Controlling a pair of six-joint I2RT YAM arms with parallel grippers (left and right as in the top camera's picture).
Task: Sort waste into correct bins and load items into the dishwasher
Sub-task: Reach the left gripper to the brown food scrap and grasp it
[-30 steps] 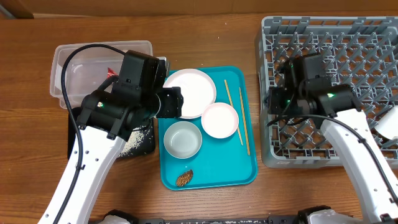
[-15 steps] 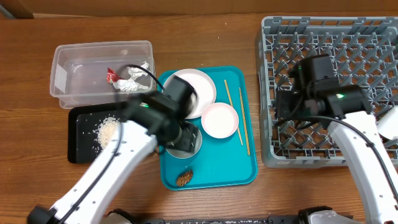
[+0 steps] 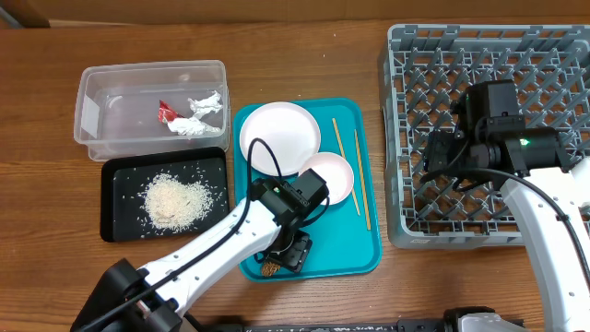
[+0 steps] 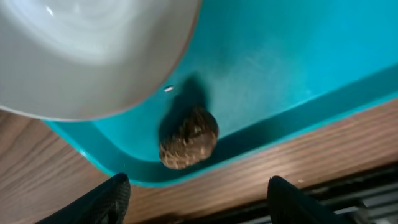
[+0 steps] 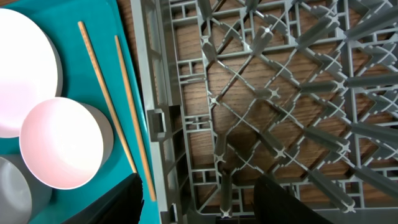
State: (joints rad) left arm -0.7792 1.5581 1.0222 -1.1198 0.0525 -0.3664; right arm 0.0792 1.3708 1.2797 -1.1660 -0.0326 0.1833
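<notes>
The left gripper grabs the small brown food scrap (image 3: pixel 270 268) (image 4: pixel 190 140) by its middle next. That will let it carry the whole scrap over to the black tray.
The brown food scrap (image 3: pixel 272 267) lies at the teal tray's front edge, seen close in the left wrist view (image 4: pixel 188 138). My left gripper (image 3: pixel 291 251) hangs open just above it (image 4: pixel 199 208), its fingers astride it and not touching. A white bowl (image 4: pixel 93 56) sits beside the scrap, mostly hidden under my arm in the overhead view. The plate (image 3: pixel 279 138), a second bowl (image 3: pixel 326 177) and the chopsticks (image 3: pixel 350 161) lie on the teal tray. My right gripper (image 3: pixel 441 152) is open and empty over the dish rack's left edge (image 5: pixel 199 208).
The clear tub (image 3: pixel 152 66) holds the red wrapper (image 3: pixel 167 111) and tissue (image 3: pixel 198 115). The black tray (image 3: pixel 120 175) holds a heap of rice (image 3: pixel 175 198). The grey rack (image 3: pixel 392 138) stands right of the teal tray (image 3: pixel 346 240).
My left arm swung from over the black tray to the teal tray's front edge, above the scrap. My right gripper shifted a little to the right over the rack.
</notes>
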